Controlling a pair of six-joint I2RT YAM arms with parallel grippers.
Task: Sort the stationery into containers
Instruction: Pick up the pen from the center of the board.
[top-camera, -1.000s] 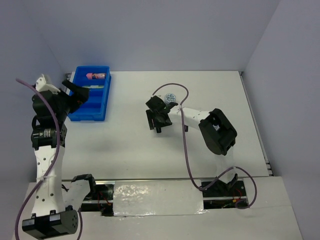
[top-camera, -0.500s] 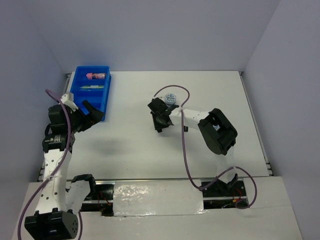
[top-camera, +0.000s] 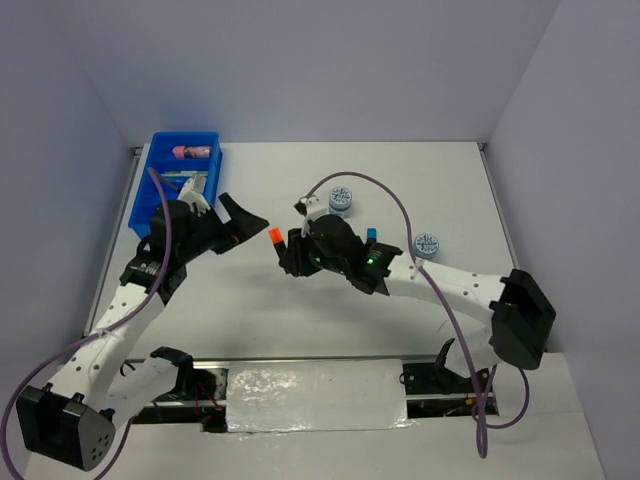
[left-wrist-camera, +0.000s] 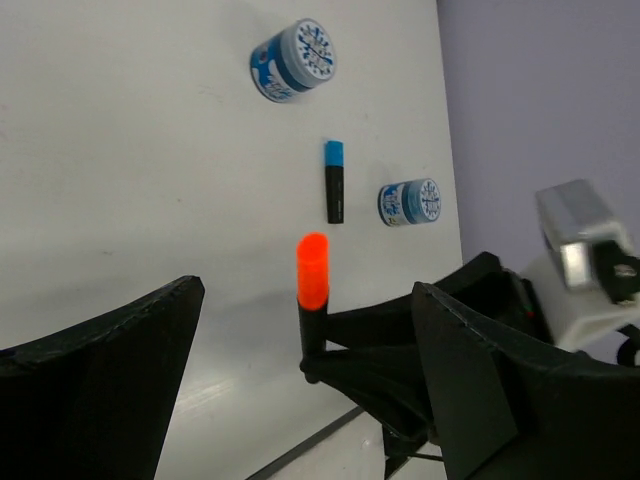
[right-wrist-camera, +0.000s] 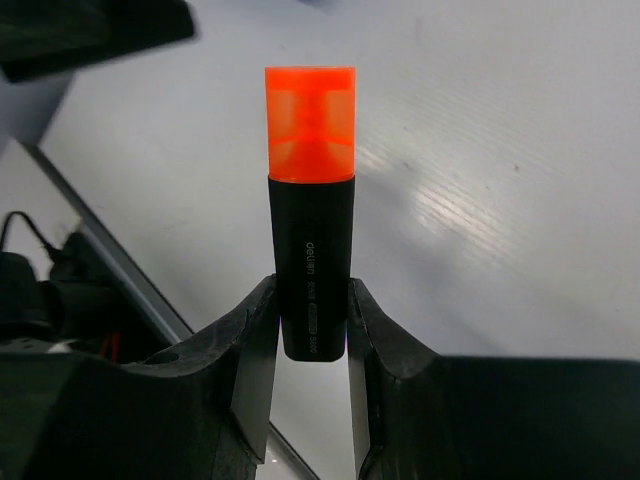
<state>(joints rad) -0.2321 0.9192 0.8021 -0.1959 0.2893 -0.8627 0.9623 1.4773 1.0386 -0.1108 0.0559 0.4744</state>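
Note:
The black marker's body is held in my right gripper, so my left gripper will grab the marker by its orange cap next.
My right gripper is shut on a short black marker with an orange cap, held above the table with the cap pointing away from the fingers. The marker sits squarely between both pads. Just left of it, my left gripper stands wide open; in its wrist view the orange marker lies between its spread fingers without touching them. A blue-capped marker and two jars with patterned lids lie on the table. The blue tray at the back left holds a pink cylinder and thin pens.
The left arm lies across the tray's near end and hides part of it. Grey walls close the table at the back and on both sides. A purple cable arches over the right arm. White table top lies round the loose items.
The left arm swung from the tray toward the table's middle, staying open. The right gripper closed on the orange-capped marker, lifted it and carried it left and nearer; the second jar came fully into view.

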